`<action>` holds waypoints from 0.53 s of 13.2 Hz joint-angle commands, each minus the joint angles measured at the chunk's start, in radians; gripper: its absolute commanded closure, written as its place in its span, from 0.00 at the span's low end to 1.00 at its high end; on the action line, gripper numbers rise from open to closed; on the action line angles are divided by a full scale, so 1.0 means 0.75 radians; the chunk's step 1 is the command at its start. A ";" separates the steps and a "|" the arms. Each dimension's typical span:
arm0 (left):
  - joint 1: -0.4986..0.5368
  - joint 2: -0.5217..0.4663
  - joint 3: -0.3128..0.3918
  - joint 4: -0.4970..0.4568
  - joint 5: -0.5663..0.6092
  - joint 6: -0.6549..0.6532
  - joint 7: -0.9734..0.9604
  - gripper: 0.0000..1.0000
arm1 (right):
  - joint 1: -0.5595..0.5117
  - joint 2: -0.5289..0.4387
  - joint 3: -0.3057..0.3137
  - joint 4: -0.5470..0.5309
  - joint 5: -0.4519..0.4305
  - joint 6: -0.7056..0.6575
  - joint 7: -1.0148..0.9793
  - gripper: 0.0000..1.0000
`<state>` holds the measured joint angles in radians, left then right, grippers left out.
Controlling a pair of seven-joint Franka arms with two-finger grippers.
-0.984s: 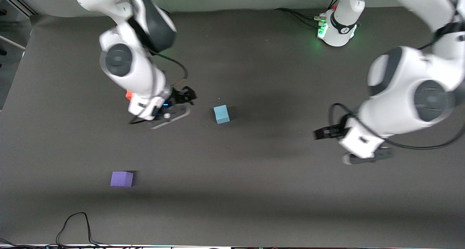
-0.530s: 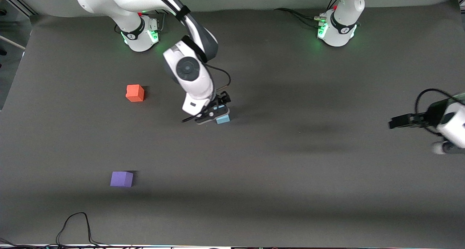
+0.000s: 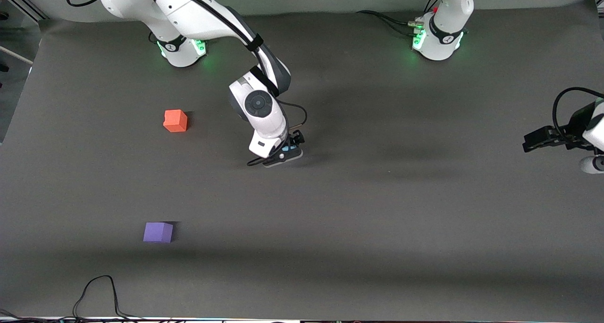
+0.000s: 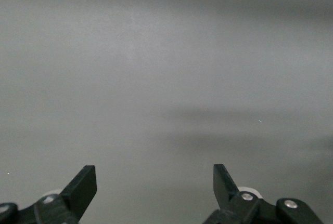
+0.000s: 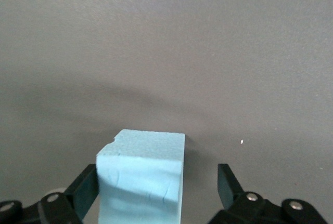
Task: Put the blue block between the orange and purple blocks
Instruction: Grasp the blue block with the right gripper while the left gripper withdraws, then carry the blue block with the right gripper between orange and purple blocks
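My right gripper should close on the blue block now, because the blue block is between its fingers in the right wrist view.
The pale blue block (image 5: pixel 143 174) sits on the table between the open fingers of my right gripper (image 5: pixel 156 182). One finger (image 5: pixel 83 187) is against the block's side and a gap remains at the other finger (image 5: pixel 226 182). In the front view the right gripper (image 3: pixel 283 157) is low at mid-table and hides the block. The orange block (image 3: pixel 175 120) lies toward the right arm's end. The purple block (image 3: pixel 158 232) lies nearer the front camera than the orange one. My left gripper (image 3: pixel 592 164) waits at the left arm's end, open and empty (image 4: pixel 153 182).
The dark grey mat (image 3: pixel 377 228) covers the table. A black cable (image 3: pixel 94 290) loops at the table's edge nearest the front camera, below the purple block. The arm bases (image 3: pixel 181 49) stand along the edge farthest from the camera.
My right gripper moved from near the orange block to the blue block and came down around it. My left arm pulled back to its end of the table.
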<state>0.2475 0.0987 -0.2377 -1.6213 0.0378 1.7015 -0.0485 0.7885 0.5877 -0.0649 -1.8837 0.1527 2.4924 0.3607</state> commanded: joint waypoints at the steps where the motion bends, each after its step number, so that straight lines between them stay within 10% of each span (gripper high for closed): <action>1: 0.020 -0.115 -0.012 -0.145 0.015 0.069 0.028 0.00 | 0.022 0.012 -0.016 0.006 0.015 0.013 0.045 0.00; 2: 0.020 -0.111 -0.012 -0.135 0.013 0.063 0.028 0.00 | 0.020 0.018 -0.016 0.006 0.015 0.015 0.045 0.00; 4: 0.006 -0.109 0.000 -0.117 0.011 0.061 0.030 0.00 | 0.018 0.016 -0.016 0.006 0.015 0.009 0.039 0.35; 7: -0.313 -0.117 0.348 -0.094 -0.001 0.055 0.054 0.00 | 0.014 0.004 -0.016 0.008 0.015 -0.016 0.047 0.71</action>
<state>0.1632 0.0432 -0.1354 -1.6828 0.0376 1.7330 -0.0314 0.7885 0.5948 -0.0663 -1.8825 0.1528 2.4911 0.3755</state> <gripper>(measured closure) 0.000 0.454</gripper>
